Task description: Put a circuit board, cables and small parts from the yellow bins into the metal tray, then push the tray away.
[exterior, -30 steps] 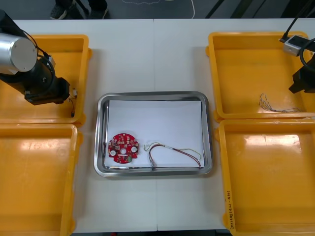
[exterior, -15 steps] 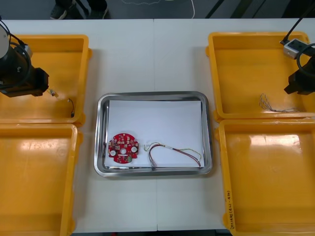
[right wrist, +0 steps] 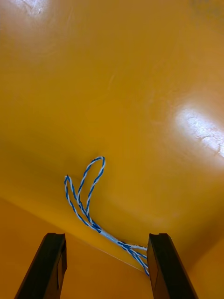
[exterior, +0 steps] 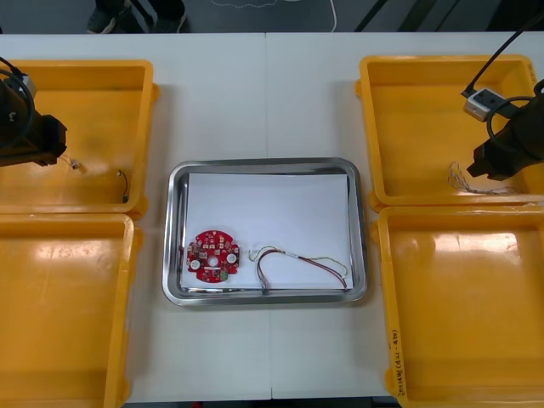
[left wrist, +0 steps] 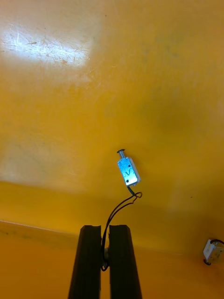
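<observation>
My right gripper is to grab the twisted blue and white cable (right wrist: 108,236) by its looped end next, because the loops lie just ahead of its open fingers.
In the left wrist view my left gripper (left wrist: 105,230) is shut on the thin black wire of a small metal part (left wrist: 128,170), which dangles just past the fingertips over the floor of the far left yellow bin (exterior: 102,72). The front view shows that part (exterior: 76,165) beside my left arm (exterior: 25,127). My right gripper (right wrist: 107,239) stands open in the far right yellow bin (exterior: 416,68), fingers either side of the twisted blue and white cable (right wrist: 86,196), not touching it. The metal tray (exterior: 174,229) holds a red circuit board (exterior: 212,255) and a red and yellow cable (exterior: 297,262).
Another small metal part (exterior: 123,184) lies near the far left bin's inner wall, also seen as a small metal part (left wrist: 212,250) off to the side of the fingers. The two near yellow bins (exterior: 59,314) (exterior: 467,314) look bare. White paper (exterior: 272,212) lines the tray.
My left arm has drawn outward to the left across its bin, carrying the small metal part by its wire. My right gripper has moved inward and down toward the blue and white cable.
</observation>
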Available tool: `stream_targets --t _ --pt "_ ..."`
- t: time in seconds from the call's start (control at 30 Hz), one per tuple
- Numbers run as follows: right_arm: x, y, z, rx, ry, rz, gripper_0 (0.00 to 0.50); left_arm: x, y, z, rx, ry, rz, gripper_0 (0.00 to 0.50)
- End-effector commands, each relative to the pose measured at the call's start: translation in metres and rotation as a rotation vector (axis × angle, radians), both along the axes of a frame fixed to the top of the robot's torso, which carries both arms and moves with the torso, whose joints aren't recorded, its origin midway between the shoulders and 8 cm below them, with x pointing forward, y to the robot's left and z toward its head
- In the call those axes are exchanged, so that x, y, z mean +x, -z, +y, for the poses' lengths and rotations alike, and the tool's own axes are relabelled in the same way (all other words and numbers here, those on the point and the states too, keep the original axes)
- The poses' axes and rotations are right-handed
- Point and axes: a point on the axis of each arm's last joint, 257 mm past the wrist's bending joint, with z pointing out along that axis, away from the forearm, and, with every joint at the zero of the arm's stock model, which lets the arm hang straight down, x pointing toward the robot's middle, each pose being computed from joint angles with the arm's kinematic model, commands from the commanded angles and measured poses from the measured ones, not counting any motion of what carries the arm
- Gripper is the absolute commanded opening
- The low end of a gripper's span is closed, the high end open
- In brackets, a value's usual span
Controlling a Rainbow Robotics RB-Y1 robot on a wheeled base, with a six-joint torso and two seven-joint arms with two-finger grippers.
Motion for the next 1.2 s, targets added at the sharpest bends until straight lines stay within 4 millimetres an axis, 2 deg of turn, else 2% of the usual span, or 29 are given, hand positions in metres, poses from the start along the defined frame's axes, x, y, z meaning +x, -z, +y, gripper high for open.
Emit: stream_targets --t 0.03,0.43,0.7,0.9,1.2 --pt "0.0 0.007 0.001 0.003 -0.018 -0.011 0.5 0.009 -0.04 0.018 0.057 0.062 -0.053 0.5" --pt "0.007 0.018 0.013 -0.004 -0.028 -0.033 0.5 0.009 -0.044 0.011 0.019 0.045 -0.061 0.5" --pt "0.007 0.022 0.015 -0.017 -0.028 -0.028 0.5 0.021 -0.053 -0.009 -0.053 -0.056 -0.096 0.5" --pt "0.005 0.028 0.017 -0.032 -0.026 -0.015 0.5 0.028 -0.056 -0.016 -0.051 -0.074 -0.114 0.5" --pt "0.006 0.035 0.019 -0.054 -0.016 -0.012 0.5 0.035 -0.042 -0.008 -0.069 -0.146 -0.106 0.5"
